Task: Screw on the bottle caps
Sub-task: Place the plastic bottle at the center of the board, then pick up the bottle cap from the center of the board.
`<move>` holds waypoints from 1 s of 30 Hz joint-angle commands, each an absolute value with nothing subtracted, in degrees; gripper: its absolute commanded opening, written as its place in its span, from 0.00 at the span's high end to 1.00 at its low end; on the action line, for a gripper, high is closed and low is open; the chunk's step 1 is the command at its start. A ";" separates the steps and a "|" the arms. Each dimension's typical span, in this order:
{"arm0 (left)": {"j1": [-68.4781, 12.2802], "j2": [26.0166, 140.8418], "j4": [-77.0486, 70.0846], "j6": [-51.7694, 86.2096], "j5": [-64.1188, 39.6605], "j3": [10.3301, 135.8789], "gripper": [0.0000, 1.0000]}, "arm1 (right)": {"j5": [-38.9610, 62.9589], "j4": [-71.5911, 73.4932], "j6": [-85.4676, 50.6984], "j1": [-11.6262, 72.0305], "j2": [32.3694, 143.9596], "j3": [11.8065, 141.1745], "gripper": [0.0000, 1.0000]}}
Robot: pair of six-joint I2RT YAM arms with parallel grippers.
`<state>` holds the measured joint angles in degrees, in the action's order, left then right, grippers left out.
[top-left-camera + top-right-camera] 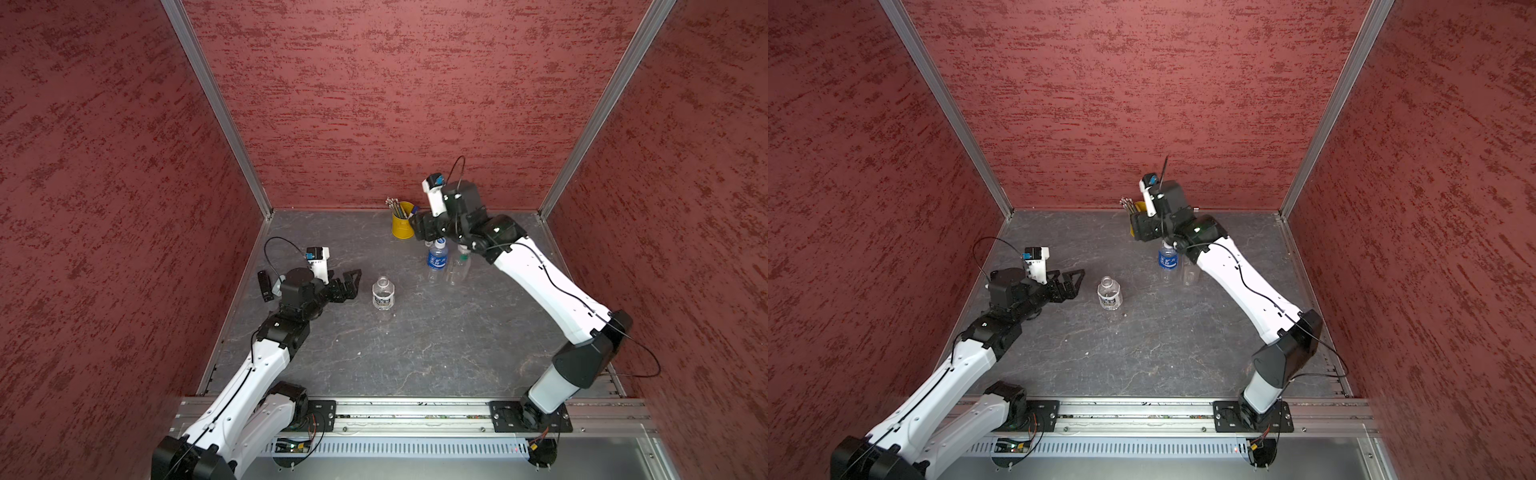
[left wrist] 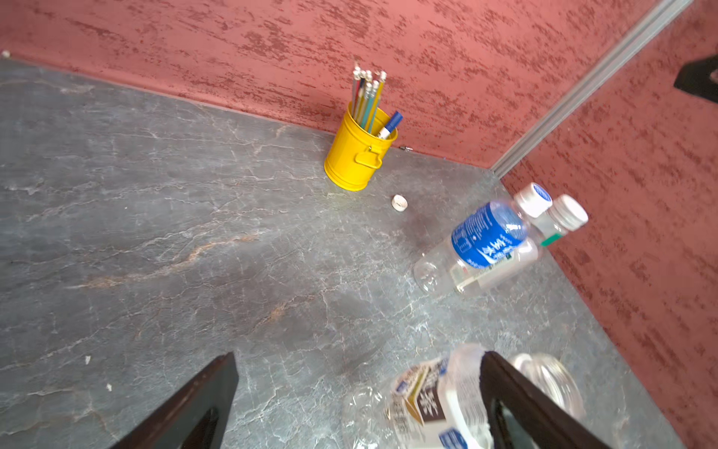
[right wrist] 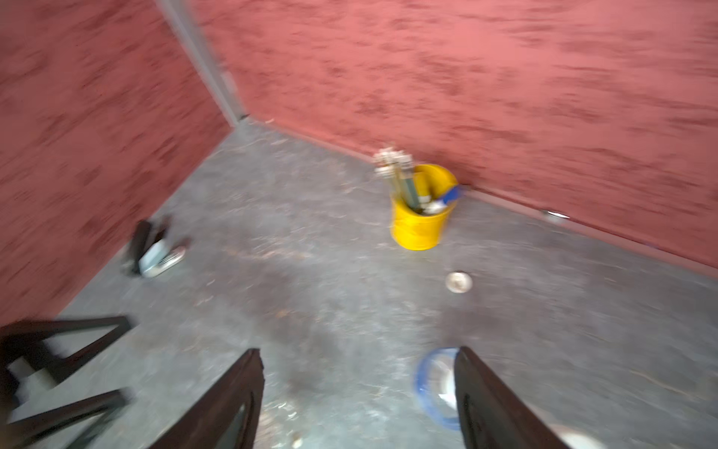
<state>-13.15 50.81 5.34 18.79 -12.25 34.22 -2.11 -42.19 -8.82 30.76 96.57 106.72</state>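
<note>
My right gripper picks up the loose white cap (image 2: 399,202) by one edge of its rim next, since the rest stays free for my left gripper to take and screw on.
The white-labelled bottle (image 1: 382,294) (image 1: 1108,294) stands uncapped mid-table, its open mouth (image 2: 544,375) showing in the left wrist view. My left gripper (image 1: 353,284) (image 2: 359,359) is open just left of it, not touching. The blue-labelled bottle (image 1: 436,258) (image 2: 487,237) carries a blue-and-white cap (image 2: 534,199). Beside it the clear bottle with the green neck band (image 1: 457,270) wears a white cap (image 2: 570,212). My right gripper (image 1: 433,241) (image 3: 359,357) hangs open above these two, empty, the blue-rimmed cap (image 3: 435,385) beside one finger. A loose white cap (image 2: 399,202) (image 3: 458,282) lies on the table.
A yellow pencil cup (image 1: 402,224) (image 2: 355,155) stands at the back wall, close to my right wrist. A black and pale object (image 1: 266,286) (image 3: 155,250) lies against the left wall behind my left wrist. Red walls enclose the grey table (image 1: 415,353) on three sides.
</note>
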 commanded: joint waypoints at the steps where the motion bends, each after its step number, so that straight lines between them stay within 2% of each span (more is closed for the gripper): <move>1: -10.46 52.95 5.72 22.46 -17.15 35.69 0.00 | 6.80 -46.26 -11.59 23.58 101.48 108.71 0.26; 4: -9.67 55.77 7.19 22.52 -18.63 37.78 0.00 | 8.31 -48.96 -11.53 19.60 108.22 114.48 0.29; 7: -9.50 57.99 7.73 21.60 -19.76 39.25 0.00 | 10.37 -52.44 -12.15 16.71 116.74 121.05 0.37; 14: -9.31 64.36 6.40 19.20 -25.74 41.86 0.00 | 15.81 -55.01 -12.98 13.04 133.36 132.92 0.49; 21: -9.18 69.22 6.04 18.86 -28.14 43.96 0.00 | 18.09 -57.69 -12.35 12.71 145.40 142.49 0.51; 30: -8.79 70.71 7.28 17.23 -29.38 44.30 0.00 | 21.42 -53.61 -14.38 12.74 152.17 143.32 0.53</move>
<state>-9.39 70.57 6.68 18.74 -28.10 42.98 18.76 -55.51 -13.19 12.91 151.15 141.82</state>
